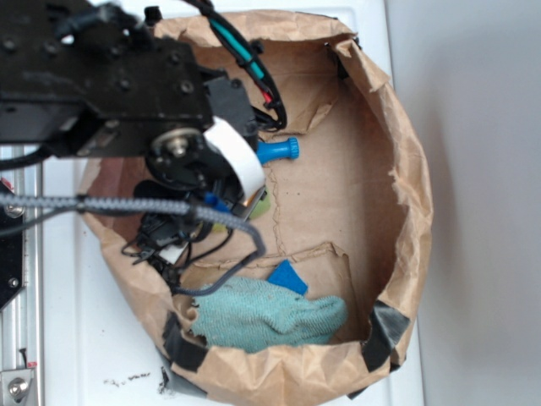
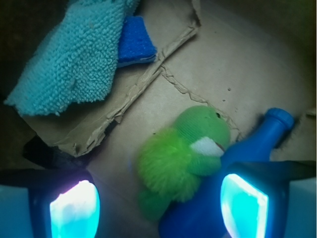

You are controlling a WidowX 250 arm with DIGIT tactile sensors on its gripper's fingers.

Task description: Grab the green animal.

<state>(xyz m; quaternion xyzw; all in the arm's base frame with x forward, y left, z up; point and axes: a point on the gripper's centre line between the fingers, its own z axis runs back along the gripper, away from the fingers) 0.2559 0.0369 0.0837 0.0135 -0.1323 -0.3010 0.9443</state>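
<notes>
The robot's gripper needs to grab the green animal next by its smooth green leg [image 2: 154, 204], to pick it out from beside the blue bottle [image 2: 257, 144].
In the wrist view the green animal [image 2: 181, 158] lies on the brown paper floor, its fuzzy lime body low and its smooth rounded head toward the upper right. It leans against a blue bottle [image 2: 257, 144]. My gripper [image 2: 159, 206] is open above it; the left pad [image 2: 74, 210] hangs over bare paper and the right pad [image 2: 243, 203] over the bottle's body. The animal's lower part sits between the pads, nearer the right one, and nothing is gripped. In the exterior view my arm [image 1: 127, 85] hides the animal almost entirely; only the bottle's neck and cap [image 1: 279, 150] stick out.
Everything sits inside a rolled-down brown paper bag [image 1: 406, 194] with tall crumpled walls. A teal terry cloth [image 1: 270, 315] [image 2: 74, 54] and a small blue block [image 1: 288, 277] [image 2: 136, 42] lie on a torn paper flap [image 2: 148, 79] near the front wall.
</notes>
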